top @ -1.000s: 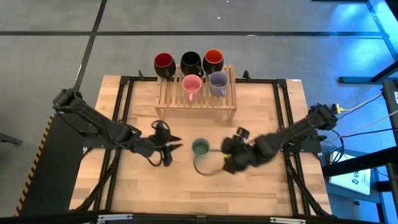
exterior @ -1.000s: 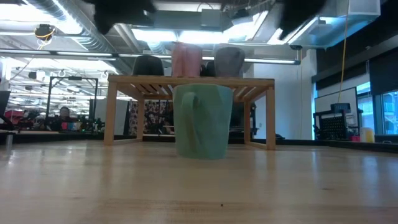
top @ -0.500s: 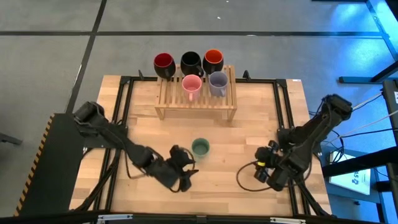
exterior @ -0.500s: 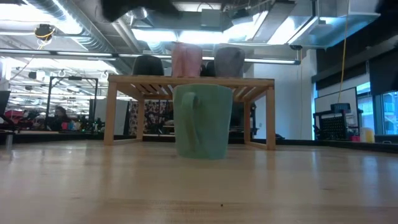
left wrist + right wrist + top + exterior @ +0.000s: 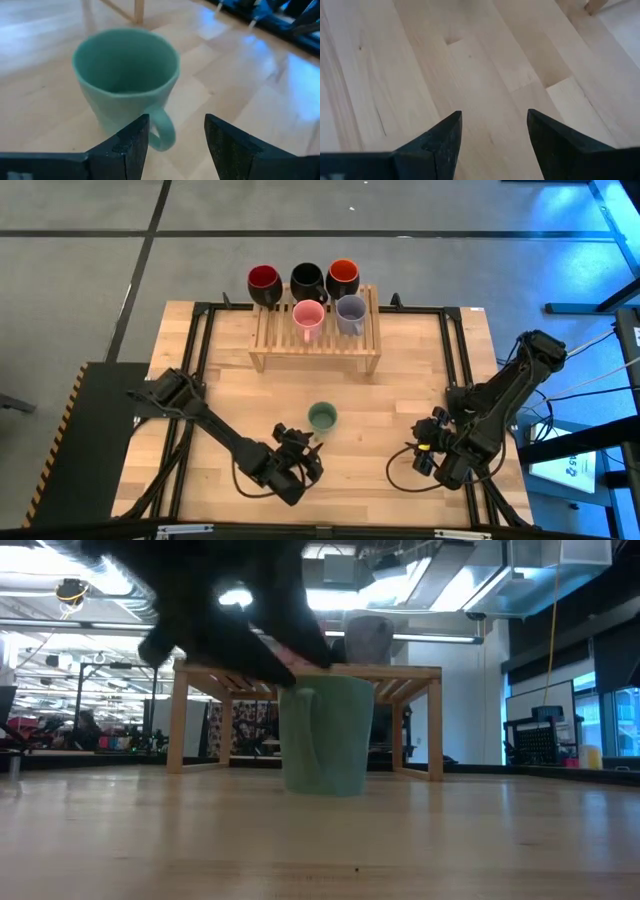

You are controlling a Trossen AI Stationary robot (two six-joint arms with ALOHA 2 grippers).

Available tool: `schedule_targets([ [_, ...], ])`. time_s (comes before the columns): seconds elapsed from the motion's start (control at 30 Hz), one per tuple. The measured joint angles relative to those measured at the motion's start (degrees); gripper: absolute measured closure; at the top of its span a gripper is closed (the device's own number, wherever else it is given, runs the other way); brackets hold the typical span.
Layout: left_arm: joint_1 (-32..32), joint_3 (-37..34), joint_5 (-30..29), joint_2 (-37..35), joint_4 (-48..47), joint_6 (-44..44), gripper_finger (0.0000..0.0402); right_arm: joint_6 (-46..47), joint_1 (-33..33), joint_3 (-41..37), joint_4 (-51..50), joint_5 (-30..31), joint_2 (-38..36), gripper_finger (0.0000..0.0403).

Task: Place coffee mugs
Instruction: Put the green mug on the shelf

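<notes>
My left gripper's fingers end short of the pale green mug's handle, so my left gripper should first lower about 5 cm and move about 3 cm toward the handle, and only then close on the handle.
A pale green mug stands upright on its base at the table's middle, and also shows in the low view and the left wrist view. My left gripper is open just on its near side. The mug's handle points toward the gap between the fingers, with no touch showing. My right gripper is open and empty over bare table, to the mug's right. Dark red, black, orange, pink and lavender mugs stand on the rack.
The wooden slatted rack stands at the table's far middle and shows behind the green mug in the low view. Black frame rails run along the table's left and right sides. My left arm crosses the low view as a dark blur.
My left gripper has gone from the green mug's left side toward the near edge and turned to face the mug from its near side. My right gripper has drawn back from the mug toward the table's right and near edges. The mug has stayed where it was.
</notes>
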Motion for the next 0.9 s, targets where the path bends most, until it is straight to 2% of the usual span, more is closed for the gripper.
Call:
schedule_targets([
  [0.2, 1.05, 0.00, 1.85, 3.53, -0.02, -2.76, 0.0217, -0.38, 0.00, 0.00, -0.03, -0.28, 0.00, 0.0194],
  [0.3, 2.03, -0.06, 5.01, 4.14, -0.19, -4.21, 0.0217, -0.40, 0.00, 0.00, 0.01, -0.53, 0.02, 0.0194],
  [0.47, 3.97, -0.07, 5.90, 4.34, -1.34, -4.40, 0.0222, -0.43, -0.02, 0.00, 0.19, -0.39, 0.02, 0.0194],
  [0.63, 5.44, -0.07, 9.20, 4.34, -1.22, -6.03, 0.0269, -0.44, -0.06, 0.00, 0.54, -0.12, 0.02, 0.0194],
  [0.83, 5.76, -0.05, 8.76, 4.32, -1.11, -4.15, 0.0363, -0.45, -0.07, 0.00, 1.48, -0.12, 0.02, 0.0194],
  [0.9, 5.62, -0.04, 8.93, 4.32, -1.05, -4.14, 0.0364, -0.45, -0.07, 0.00, 1.90, -0.12, 0.02, 0.0194],
])
